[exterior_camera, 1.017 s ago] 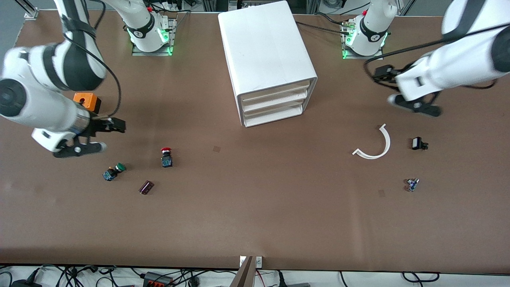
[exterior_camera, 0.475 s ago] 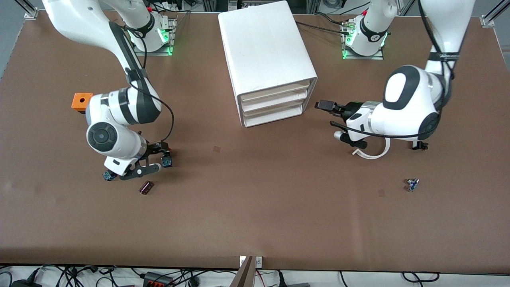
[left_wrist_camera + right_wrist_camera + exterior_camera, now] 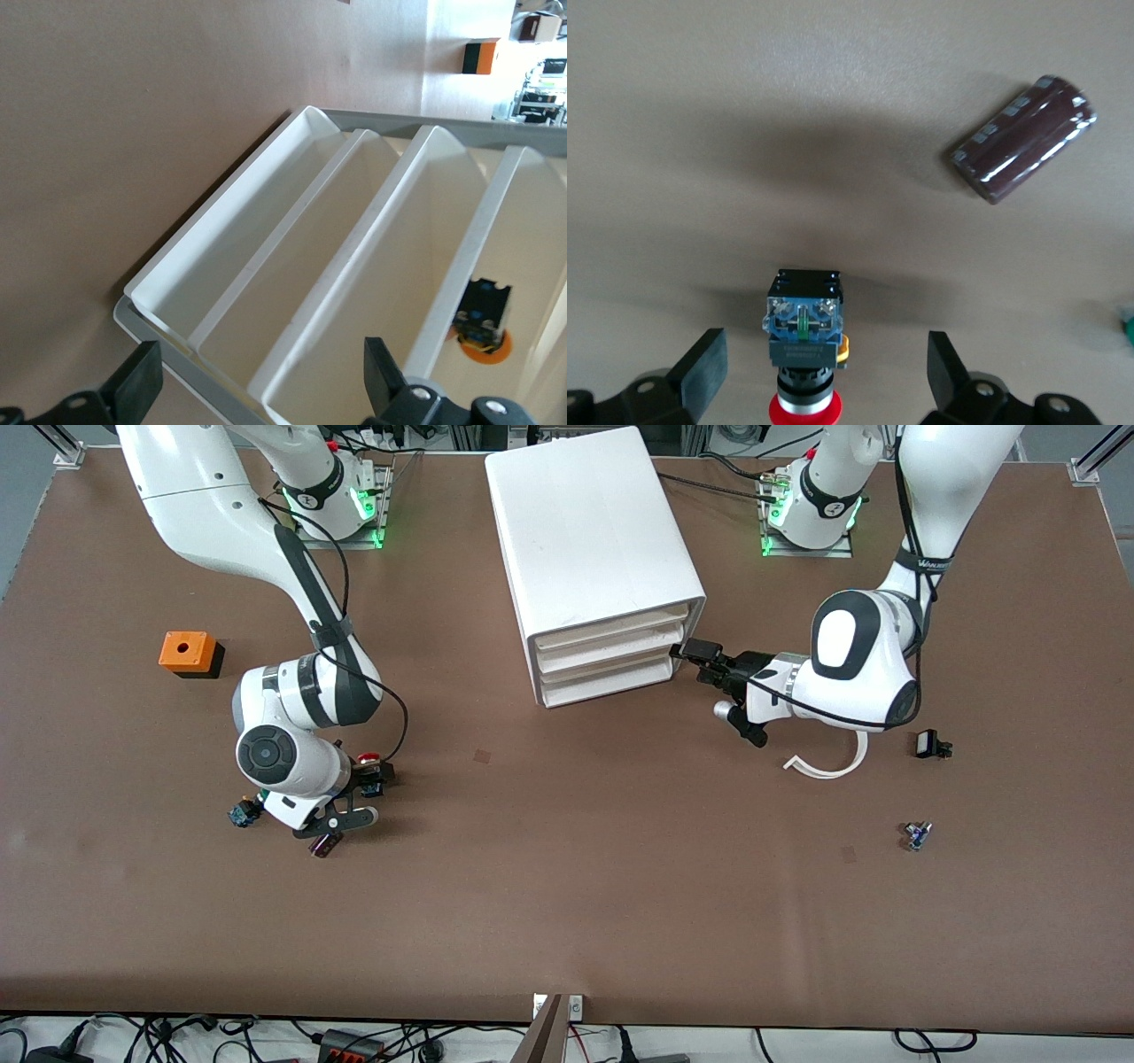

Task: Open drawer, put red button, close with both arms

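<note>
I need to put the red button in the drawer, so my right gripper should next grab it by its blue-and-black body [image 3: 804, 320].
The red button [image 3: 368, 764] lies on its side on the table toward the right arm's end, and in the right wrist view [image 3: 803, 329] its blue-and-black body and red cap show. My right gripper [image 3: 366, 786] is open and low over it, one finger on each side, not touching [image 3: 824, 367]. The white cabinet [image 3: 592, 522] holds three white tray drawers [image 3: 611, 648], all shut. My left gripper [image 3: 706, 679] is open at the drawer fronts, by the cabinet's corner toward the left arm's end. In the left wrist view [image 3: 259, 382] its fingers straddle the drawers' rims [image 3: 354, 266].
An orange block with a hole [image 3: 188, 653] lies toward the right arm's end. A green-capped button [image 3: 239, 813] and a dark cylinder [image 3: 324, 845] [image 3: 1023, 137] lie by the right gripper. A white curved strip [image 3: 833, 763], a small black part [image 3: 928, 744] and a small blue part [image 3: 915, 834] lie under and near the left arm.
Both arms have swung in. My right gripper has come down from beside the orange block to straddle the red button. My left gripper has moved to the cabinet's drawer fronts.
</note>
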Robot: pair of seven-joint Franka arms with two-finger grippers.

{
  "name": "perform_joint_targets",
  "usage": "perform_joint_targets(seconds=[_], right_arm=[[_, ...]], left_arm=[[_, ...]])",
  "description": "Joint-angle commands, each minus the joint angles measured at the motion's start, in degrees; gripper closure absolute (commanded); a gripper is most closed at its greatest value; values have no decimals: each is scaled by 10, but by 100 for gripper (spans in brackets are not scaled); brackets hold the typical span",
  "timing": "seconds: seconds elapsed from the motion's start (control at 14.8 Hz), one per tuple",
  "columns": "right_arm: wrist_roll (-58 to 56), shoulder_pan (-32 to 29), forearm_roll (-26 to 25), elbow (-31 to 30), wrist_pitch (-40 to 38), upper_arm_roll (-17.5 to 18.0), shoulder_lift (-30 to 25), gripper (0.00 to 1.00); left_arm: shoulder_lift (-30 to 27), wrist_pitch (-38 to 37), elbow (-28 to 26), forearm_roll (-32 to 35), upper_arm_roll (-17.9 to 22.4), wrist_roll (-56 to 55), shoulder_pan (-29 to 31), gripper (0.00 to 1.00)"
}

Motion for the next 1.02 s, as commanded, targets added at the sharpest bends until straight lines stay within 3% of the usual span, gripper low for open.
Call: perform_joint_targets(seconds=[0.0, 0.27, 0.34, 0.41, 0.47, 0.54, 0.75, 0.95], right_arm=[[7, 8, 10, 9, 0, -2, 18, 0], [8, 10, 13, 8, -3, -2, 26, 1], [7, 10, 13, 7, -6, -2, 26, 14], [4, 10, 13, 8, -7, -2, 26, 40], [-4, 9, 13, 10, -8, -2, 24, 77], [-4, 10, 13, 12, -11, -2, 22, 100], [-2, 9, 14, 45, -48, -2, 18, 100], [-4, 7, 13, 152, -149, -2, 18, 100]], left_arm=[[-7, 23, -36, -57, -7, 46, 0, 0], [-5, 50, -58, -92, -19, 95, -8, 1], [2, 54, -58, -92, -22, 103, -8, 3], [8, 60, -57, -98, -25, 109, -8, 9], [9, 68, -57, -108, -37, 114, -8, 14], [10, 77, -57, -108, -42, 114, -8, 25], [15, 80, -54, -109, -42, 115, -8, 58], [17, 96, -55, -109, -43, 117, -9, 61]])
